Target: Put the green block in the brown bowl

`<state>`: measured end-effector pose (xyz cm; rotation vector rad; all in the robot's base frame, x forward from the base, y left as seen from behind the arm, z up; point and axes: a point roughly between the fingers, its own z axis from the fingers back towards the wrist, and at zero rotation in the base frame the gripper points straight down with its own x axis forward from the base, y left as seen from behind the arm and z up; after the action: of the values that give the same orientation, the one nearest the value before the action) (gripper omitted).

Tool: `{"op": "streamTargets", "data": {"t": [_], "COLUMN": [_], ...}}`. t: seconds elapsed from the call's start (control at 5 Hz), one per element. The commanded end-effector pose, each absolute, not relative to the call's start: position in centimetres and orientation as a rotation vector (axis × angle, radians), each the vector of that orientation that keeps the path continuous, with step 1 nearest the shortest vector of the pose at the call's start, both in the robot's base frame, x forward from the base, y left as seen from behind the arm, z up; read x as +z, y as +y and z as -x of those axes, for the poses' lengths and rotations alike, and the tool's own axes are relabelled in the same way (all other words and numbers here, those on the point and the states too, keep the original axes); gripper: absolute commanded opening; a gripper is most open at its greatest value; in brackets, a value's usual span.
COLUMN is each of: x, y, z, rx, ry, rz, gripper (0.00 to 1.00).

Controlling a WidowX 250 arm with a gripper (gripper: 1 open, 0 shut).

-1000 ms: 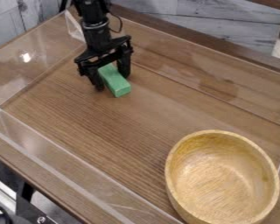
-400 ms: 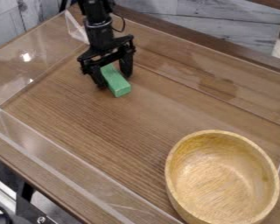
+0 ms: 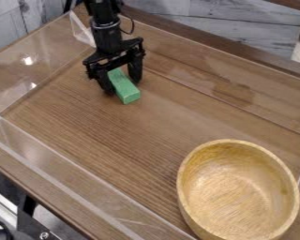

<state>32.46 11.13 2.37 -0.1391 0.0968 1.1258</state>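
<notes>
My gripper closes now, which would catch the block, since the fingers reach down on both sides of the green block, near the table.
A small bright-green block (image 3: pixel 124 89) lies flat on the wooden table, at the upper left of the camera view. My black gripper (image 3: pixel 116 75) hangs straight over its far end, open, with one finger on each side of the block. Whether the fingers touch the block cannot be told. The brown bowl (image 3: pixel 238 188) stands empty at the lower right, well away from the block and the arm.
Low clear walls (image 3: pixel 40 150) border the wooden table (image 3: pixel 140 141) on the left and front. A grey stone-patterned wall (image 3: pixel 253 23) runs along the back. A dark frame (image 3: pixel 15 220) shows below the table's front-left corner.
The gripper has shifted slightly to the right and down around the block's far end. The block and the bowl have not moved.
</notes>
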Motion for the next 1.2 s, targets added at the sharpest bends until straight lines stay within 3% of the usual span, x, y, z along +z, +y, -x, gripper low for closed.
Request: {"op": "streamTargets", "data": {"t": [0.0,0.2,1.0], "x": [4.0,4.1,6.2], "y": [11.3,11.0,9.7], "z": [-33.8,-33.5,-32.2], "rx": [1.108,1.089,0.970], "ry": [0.034,0.044,0.114], "rz": [0.145,0.133,0.058], "gripper": [1.00,0.00,0.00]}}
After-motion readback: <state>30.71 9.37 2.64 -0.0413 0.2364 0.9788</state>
